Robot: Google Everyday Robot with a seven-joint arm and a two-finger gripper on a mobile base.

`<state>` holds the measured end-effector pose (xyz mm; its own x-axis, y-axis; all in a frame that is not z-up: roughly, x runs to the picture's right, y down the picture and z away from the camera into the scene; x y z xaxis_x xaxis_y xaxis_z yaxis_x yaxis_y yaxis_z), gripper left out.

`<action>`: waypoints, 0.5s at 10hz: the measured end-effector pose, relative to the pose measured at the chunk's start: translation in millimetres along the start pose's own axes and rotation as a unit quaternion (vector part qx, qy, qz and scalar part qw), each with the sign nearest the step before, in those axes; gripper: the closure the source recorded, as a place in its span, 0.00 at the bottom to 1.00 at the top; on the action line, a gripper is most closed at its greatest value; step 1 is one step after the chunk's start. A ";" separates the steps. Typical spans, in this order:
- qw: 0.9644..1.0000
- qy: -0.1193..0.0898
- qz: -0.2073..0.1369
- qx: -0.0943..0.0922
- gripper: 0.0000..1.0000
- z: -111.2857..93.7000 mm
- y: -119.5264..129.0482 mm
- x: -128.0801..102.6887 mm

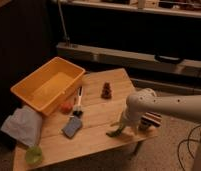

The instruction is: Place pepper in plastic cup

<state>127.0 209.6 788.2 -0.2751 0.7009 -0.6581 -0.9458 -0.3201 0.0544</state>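
Observation:
The slim green pepper should be grabbed around its middle next. Then my gripper can drop the pepper into the plastic cup.
The pepper, slim and dark green, lies near the wooden table's front right edge. My gripper comes down from the white arm on the right and sits just above and right of the pepper, open, its tips at the pepper's upper end. I cannot tell whether they touch it. The plastic cup, small and light green, stands far off at the table's front left corner.
A big yellow-orange bin fills the table's back left. Beside it are a small red-orange round thing, a dark-handled utensil and a blue-grey pad. A brown lump stands mid-back, a pale cloth hangs left, a striped object sits right.

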 end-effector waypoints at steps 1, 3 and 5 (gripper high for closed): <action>1.000 0.002 -0.002 0.002 0.20 4.4 4.9 -1.0; 1.000 0.002 -0.002 0.005 0.20 11.3 6.7 -4.2; 1.000 0.004 -0.001 0.007 0.26 19.5 12.2 -6.2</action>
<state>113.8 213.8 807.6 -0.2713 0.6970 -0.6637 -0.9490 -0.3087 0.0638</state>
